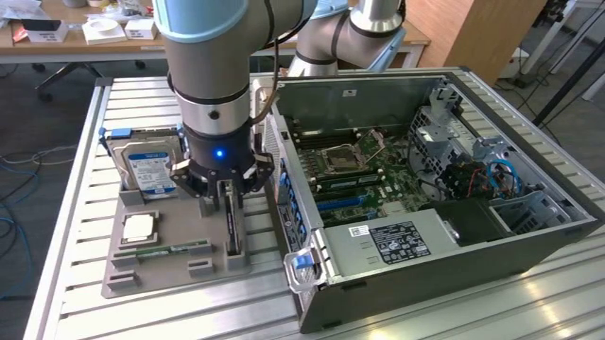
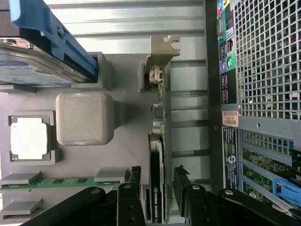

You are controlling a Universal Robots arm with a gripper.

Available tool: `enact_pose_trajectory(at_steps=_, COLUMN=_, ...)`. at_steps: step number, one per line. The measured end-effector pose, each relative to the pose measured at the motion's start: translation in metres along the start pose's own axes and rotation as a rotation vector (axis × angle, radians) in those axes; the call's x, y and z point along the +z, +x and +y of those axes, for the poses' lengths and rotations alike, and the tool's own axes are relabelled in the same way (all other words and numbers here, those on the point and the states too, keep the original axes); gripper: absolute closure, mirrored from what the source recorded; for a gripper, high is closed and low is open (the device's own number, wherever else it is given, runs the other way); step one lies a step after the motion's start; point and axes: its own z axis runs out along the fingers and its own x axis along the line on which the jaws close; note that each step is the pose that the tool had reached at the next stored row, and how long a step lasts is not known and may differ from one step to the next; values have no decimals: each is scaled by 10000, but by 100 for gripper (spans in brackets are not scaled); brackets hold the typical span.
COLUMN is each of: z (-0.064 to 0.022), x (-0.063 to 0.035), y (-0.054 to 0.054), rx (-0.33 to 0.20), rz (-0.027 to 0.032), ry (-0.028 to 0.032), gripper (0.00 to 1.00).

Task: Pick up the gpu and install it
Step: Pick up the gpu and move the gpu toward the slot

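Next, my gripper grabs the GPU's flat black cooler section [image 1: 232,228], since the GPU flares into a bent metal bracket at one end.
The gpu [image 1: 232,234] stands on its long edge in a slot of the grey holder tray [image 1: 132,273], just beside the open computer case [image 1: 426,177]. In the wrist view the gpu [image 2: 156,202] shows edge-on, a thin black card with its silver end bracket [image 2: 162,52] at the far end. My gripper [image 1: 225,193] hangs straight over the card, open. Its fingers [image 2: 134,188] straddle the card, one on each side, and a small gap shows on both sides. The gripper [image 2: 157,172] holds nothing.
On the same tray sit a hard drive [image 1: 146,166] in a blue bracket, a CPU [image 1: 139,227] and a green RAM stick [image 1: 166,250]. The case lies open with its motherboard [image 1: 369,170] facing up; its perforated rear wall [image 2: 263,70] stands close beside the card.
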Motion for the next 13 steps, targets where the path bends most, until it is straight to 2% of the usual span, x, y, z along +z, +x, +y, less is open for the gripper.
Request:
enact_pose_trajectory(at_steps=10, z=-5, x=122, y=3, rx=0, rz=1, ry=1, gripper=59)
enact_pose_trajectory(at_steps=13, z=-5, x=121, y=3, rx=0, rz=2, ry=1, gripper=59)
